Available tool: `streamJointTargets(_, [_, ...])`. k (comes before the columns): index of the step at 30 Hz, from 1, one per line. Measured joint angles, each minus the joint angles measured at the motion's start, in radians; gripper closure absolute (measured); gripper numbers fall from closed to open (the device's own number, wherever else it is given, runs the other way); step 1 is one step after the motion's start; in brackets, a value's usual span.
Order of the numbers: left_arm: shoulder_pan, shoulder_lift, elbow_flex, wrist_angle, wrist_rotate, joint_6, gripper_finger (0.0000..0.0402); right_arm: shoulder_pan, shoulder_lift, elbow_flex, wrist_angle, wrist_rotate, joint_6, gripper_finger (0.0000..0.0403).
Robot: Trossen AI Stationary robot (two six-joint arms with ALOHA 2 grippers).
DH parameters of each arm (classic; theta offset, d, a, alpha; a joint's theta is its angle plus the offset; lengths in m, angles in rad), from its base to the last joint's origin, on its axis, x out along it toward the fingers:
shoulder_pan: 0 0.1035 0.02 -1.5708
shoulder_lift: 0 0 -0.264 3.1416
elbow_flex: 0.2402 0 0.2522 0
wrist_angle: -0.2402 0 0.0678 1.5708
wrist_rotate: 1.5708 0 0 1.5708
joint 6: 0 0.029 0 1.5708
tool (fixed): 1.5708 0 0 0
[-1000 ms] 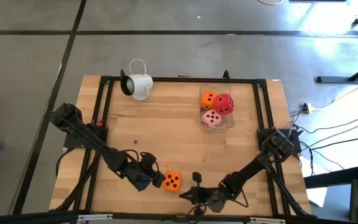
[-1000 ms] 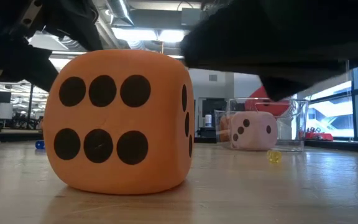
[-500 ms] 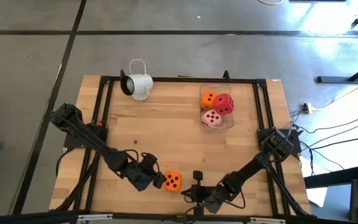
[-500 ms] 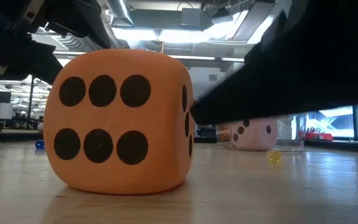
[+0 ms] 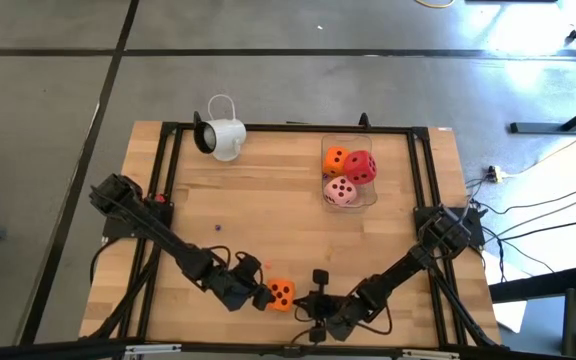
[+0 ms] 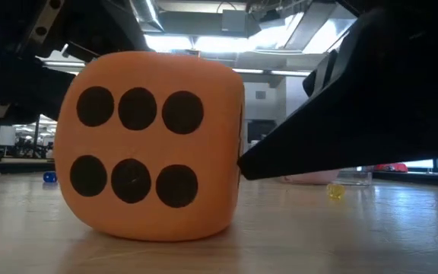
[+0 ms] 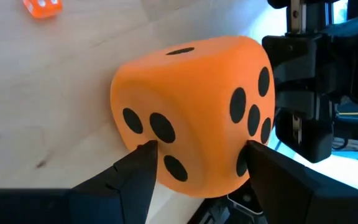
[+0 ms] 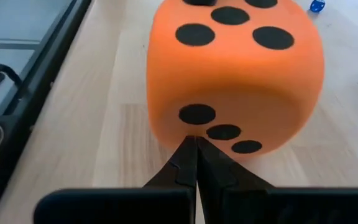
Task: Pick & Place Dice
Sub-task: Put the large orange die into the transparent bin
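I'll grab the orange die by its rounded top edge (image 7: 197,140) next with my left gripper, to place it in the clear container.
An orange die (image 5: 280,295) (image 6: 150,144) rests by one face on the table near the near edge. My left gripper (image 5: 262,296) (image 7: 197,152) is open at the die's left side, one finger on each side of its near corner. My right gripper (image 5: 309,303) (image 8: 195,146) is shut, its tip at the die's right face. An orange die (image 5: 336,158), a red die (image 5: 360,167) and a pale pink die (image 5: 341,189) sit in a clear container (image 5: 372,200) at the far right. My left gripper comes slanting down from the table's left. Its fingertips (image 7: 146,149) lie at the top and left faces (image 7: 135,124) of the orange die, one on each side of the edge between them. The die stands on the table. My right gripper comes slanting down from the table's right. Its shut tip (image 6: 241,163) touches the die's right face, low down by the three-pip face (image 8: 222,130).
A white mug stands at the far left of the table. Tiny loose dice lie about: blue (image 5: 217,227) (image 6: 49,176), yellow (image 6: 334,191), orange (image 7: 41,6). Black frame rails (image 5: 163,190) run along the table's sides.
My right gripper has moved down until its shut tip reached the orange die. My left gripper has moved right and toward the near edge, up to the die. The die has shifted slightly toward the near edge and turned a little.
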Motion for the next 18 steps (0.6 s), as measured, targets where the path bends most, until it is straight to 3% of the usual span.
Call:
streamJointTargets(7, [0.022,-0.029,-0.003,0.001,-0.045,0.061,0.0164,-0.001,0.000,0.000,-0.011,0.000,-0.001,0.0403])
streamJointTargets(18, [0.037,-0.019,-0.003,-0.009,-0.031,0.086,0.0164,-0.011,0.000,0.000,-0.011,-0.015,-0.005,0.0403])
